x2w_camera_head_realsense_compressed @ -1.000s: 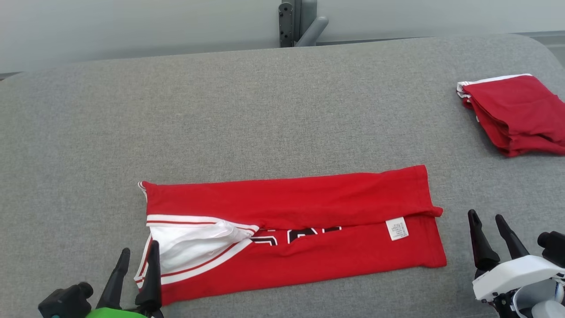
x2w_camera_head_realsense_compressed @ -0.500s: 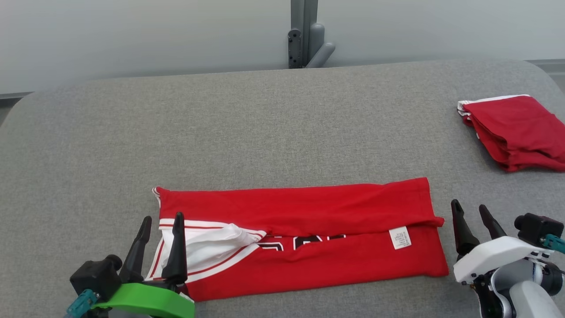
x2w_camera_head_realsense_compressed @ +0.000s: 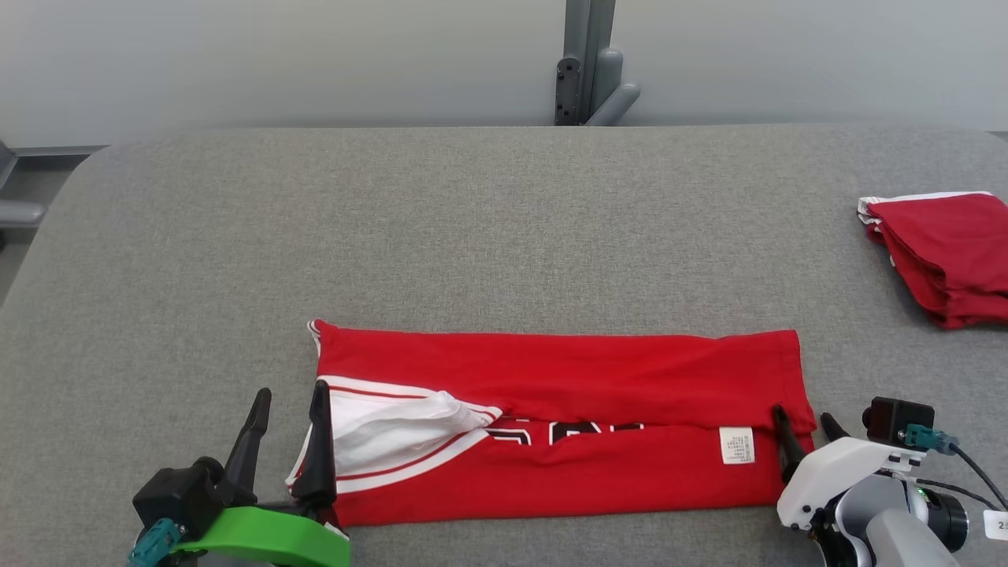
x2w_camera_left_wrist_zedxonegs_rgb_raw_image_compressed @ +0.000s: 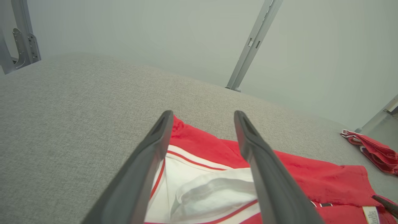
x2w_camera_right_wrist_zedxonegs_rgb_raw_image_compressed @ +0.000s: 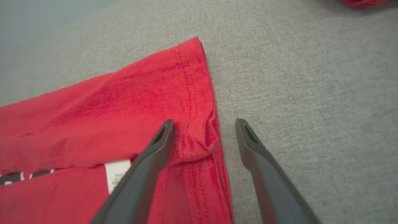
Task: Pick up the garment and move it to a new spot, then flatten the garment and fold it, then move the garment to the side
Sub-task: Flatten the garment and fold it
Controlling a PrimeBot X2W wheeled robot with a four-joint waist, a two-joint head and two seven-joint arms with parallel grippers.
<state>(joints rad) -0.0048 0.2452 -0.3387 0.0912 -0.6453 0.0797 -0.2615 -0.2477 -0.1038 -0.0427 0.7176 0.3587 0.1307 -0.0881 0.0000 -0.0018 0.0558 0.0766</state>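
Observation:
The long red garment is to be folded in half toward the garment's white collar. My right gripper will grab the garment by its stitched hem next.
The garment is a red jersey with white trim, folded lengthwise into a long strip across the near part of the grey table. My left gripper is open at its left end, one finger over the white collar area and the other over bare table. From the left wrist, the left gripper straddles the garment's left edge. My right gripper is open at the right end. From the right wrist, the right gripper straddles the hem of the garment, one finger over cloth, one over table.
Another folded red garment lies at the table's far right edge and shows small in the left wrist view. A grey metal post stands behind the table. A white care label faces up near the right end.
The camera has shifted. My right gripper has moved left and forward onto the garment's right hem. My left gripper has risen a little at the left end. Both stay open.

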